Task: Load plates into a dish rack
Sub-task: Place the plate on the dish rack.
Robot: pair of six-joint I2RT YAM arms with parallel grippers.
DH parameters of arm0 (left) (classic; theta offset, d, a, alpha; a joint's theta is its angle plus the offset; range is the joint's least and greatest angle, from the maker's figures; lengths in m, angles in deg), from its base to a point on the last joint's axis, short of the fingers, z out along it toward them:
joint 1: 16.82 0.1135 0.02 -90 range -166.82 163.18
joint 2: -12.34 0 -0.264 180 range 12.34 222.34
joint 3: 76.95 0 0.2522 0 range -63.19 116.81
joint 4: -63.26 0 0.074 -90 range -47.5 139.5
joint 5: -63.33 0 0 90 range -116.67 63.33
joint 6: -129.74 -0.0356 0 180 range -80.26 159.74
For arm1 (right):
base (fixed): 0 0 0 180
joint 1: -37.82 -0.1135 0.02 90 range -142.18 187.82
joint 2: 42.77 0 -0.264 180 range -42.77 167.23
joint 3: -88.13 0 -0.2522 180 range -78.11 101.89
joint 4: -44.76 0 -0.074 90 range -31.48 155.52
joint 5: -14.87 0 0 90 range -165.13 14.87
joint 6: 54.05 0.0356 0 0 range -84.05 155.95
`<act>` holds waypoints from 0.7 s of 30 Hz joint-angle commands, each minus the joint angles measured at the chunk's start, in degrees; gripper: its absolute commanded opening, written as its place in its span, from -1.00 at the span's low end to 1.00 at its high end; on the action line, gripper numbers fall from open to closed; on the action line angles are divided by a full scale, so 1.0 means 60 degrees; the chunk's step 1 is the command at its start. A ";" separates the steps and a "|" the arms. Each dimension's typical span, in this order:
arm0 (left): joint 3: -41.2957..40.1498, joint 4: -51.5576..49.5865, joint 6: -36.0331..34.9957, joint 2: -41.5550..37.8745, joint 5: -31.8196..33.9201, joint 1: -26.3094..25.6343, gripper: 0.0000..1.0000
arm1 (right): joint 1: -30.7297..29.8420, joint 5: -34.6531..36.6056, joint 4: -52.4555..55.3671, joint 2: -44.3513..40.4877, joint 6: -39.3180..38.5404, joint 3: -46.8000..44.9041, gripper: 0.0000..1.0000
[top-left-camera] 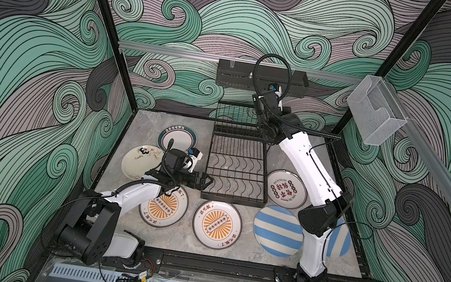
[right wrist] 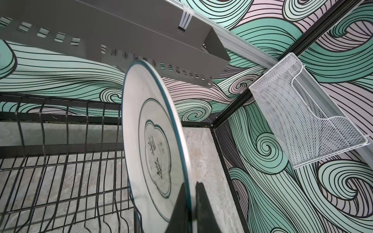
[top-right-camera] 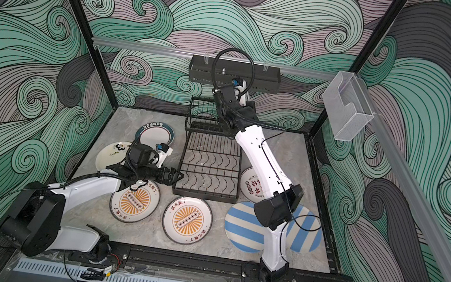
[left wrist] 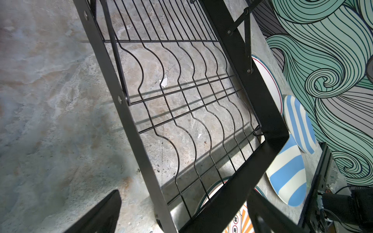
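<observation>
My right gripper can open: the upright plate would settle.
The black wire dish rack stands mid-table, its raised tier at the back. In the right wrist view my right gripper is shut on the rim of a teal-rimmed white plate, held upright over the raised tier's right end. My left gripper is open and empty at the rack's near left corner. Several plates lie flat around the rack: two orange-sunburst, two blue-striped, one red-marked, one whitish, one teal-rimmed.
A black perforated shelf hangs on the back rail just above the right wrist. A white wire-mesh basket is mounted on the right rail. Patterned walls enclose the table on three sides.
</observation>
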 commanded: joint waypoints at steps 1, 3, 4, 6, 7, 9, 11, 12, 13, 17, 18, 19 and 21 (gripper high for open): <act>0.0011 0.0047 -0.0218 -0.0150 0.0004 -0.0069 0.97 | 0.0107 0.0087 0.0459 -0.0462 0.0137 -0.0113 -1.00; 0.0085 -0.0100 -0.0307 -0.0232 0.0161 -0.0067 0.98 | 0.0107 -0.0016 0.0456 -0.0423 0.0122 -0.0048 -1.00; 0.0175 -0.0217 -0.0362 -0.0277 0.0274 -0.0067 0.97 | 0.0105 -0.0103 0.0464 -0.0395 0.0091 0.0016 -1.00; 0.0299 -0.0397 -0.0426 -0.0389 0.0482 -0.0075 0.98 | 0.0110 -0.0286 0.0457 -0.0348 0.0027 0.0162 -1.00; 0.0368 -0.0464 -0.0441 -0.0458 0.0609 -0.0067 0.97 | 0.0105 -0.0389 0.0455 -0.0318 0.0014 0.0255 -0.98; 0.0454 -0.0506 -0.0433 -0.0555 0.0810 -0.0068 0.97 | 0.0100 -0.0596 0.0462 -0.0290 -0.0010 0.0360 -0.93; 0.0588 -0.0553 -0.0449 -0.0607 0.0930 -0.0067 0.97 | 0.0105 -0.0805 0.0463 -0.0234 -0.0013 0.0483 -0.86; 0.0642 -0.0599 -0.0484 -0.0604 0.0969 -0.0067 0.97 | 0.0110 -0.0846 0.0463 -0.0192 -0.0052 0.0552 -0.83; 0.0674 -0.0627 -0.0513 -0.0604 0.1032 -0.0073 0.97 | 0.0118 -0.0891 0.0460 -0.0124 -0.0100 0.0629 -0.79; 0.0709 -0.0730 -0.0638 -0.0572 0.1296 -0.0067 0.97 | 0.0113 -0.1094 0.0456 -0.0054 -0.0124 0.0666 -0.62; 0.0717 -0.0748 -0.0658 -0.0561 0.1342 -0.0067 0.97 | 0.0124 -0.1126 0.0460 -0.0054 -0.0106 0.0649 -0.56; 0.0724 -0.0773 -0.0689 -0.0567 0.1386 -0.0056 0.98 | 0.0112 -0.1157 0.0457 -0.0054 -0.0087 0.0622 -0.45; 0.0745 -0.0775 -0.0684 -0.0546 0.1481 -0.0065 0.97 | 0.0120 -0.1233 0.0469 -0.0054 -0.0074 0.0605 -0.27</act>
